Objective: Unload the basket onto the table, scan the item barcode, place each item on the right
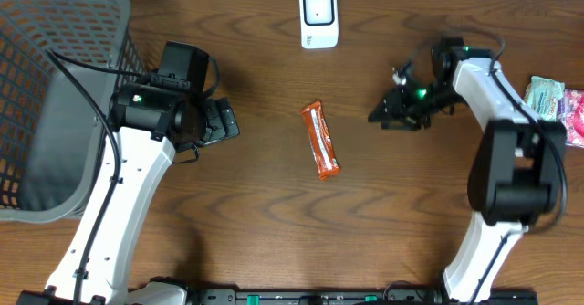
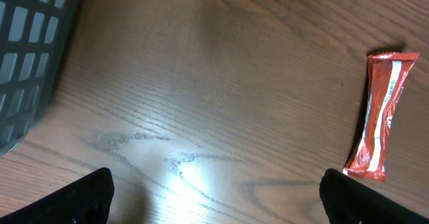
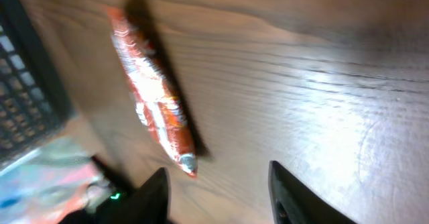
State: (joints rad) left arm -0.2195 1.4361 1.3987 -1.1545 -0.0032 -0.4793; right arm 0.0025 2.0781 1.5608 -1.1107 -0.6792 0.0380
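I should pinch the orange snack bar (image 1: pixel 321 141) with my right gripper near its middle, by the bar's long edge facing the gripper, so the bar's barcode stays uncovered to scan.
The item, an orange snack bar (image 1: pixel 321 141), lies flat on the wooden table near the middle, touched by neither gripper. A white scanner (image 1: pixel 318 17) stands at the table's far edge. My left gripper (image 1: pixel 219 122) is left of the bar, its jaws wide open over bare wood (image 2: pixel 218 200); the bar (image 2: pixel 381 117) shows at the right of the left wrist view. To the right of the bar is my right gripper (image 1: pixel 388 113), partly open and empty (image 3: pixel 218 194). In the right wrist view the bar (image 3: pixel 154 93) lies ahead of the fingers, its near tip close to the left fingertip (image 3: pixel 157 194).
A grey mesh basket (image 1: pixel 55 95) fills the far left of the table. A green packet (image 1: pixel 552 95) and a pink packet (image 1: pixel 575 118) lie at the right edge.
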